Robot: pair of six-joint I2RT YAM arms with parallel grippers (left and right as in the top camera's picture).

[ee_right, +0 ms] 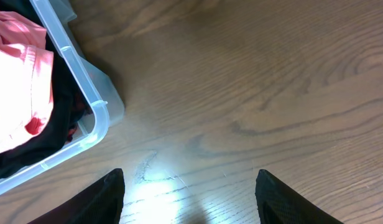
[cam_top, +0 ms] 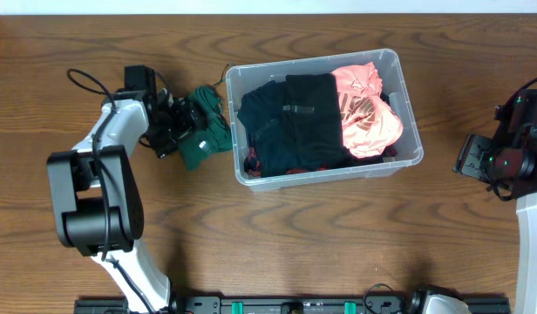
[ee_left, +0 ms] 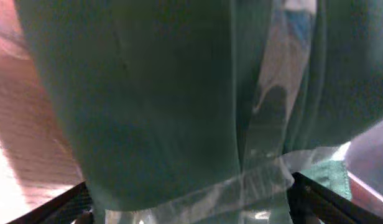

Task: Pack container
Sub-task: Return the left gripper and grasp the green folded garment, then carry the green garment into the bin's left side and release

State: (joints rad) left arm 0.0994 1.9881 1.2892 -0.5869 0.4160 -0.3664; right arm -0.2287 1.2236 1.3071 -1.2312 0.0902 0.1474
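Note:
The green garment bulges up between my left gripper's fingers, down on either side, so it is now time to close on the garment.
The clear plastic container [cam_top: 331,175] stands at the table's middle, holding black clothes [cam_top: 290,118] and a coral-pink garment [cam_top: 364,109]. A dark green garment [cam_top: 207,131] lies on the table just left of it. My left gripper [cam_top: 192,124] is pressed into this green garment [ee_left: 160,93], which fills the left wrist view; the fingers [ee_left: 190,199] stand wide apart on either side of the cloth. A strip of clear plastic [ee_left: 241,186] crosses the cloth. My right gripper [cam_top: 467,164] is open and empty over bare wood [ee_right: 190,177], right of the container's corner [ee_right: 92,99].
The wooden table's [cam_top: 321,244] front half lies below the container. The left arm's base [cam_top: 193,305] stands at the front left. A black rail [cam_top: 295,305] runs along the front edge. Cables [cam_top: 85,83] trail near the left wrist.

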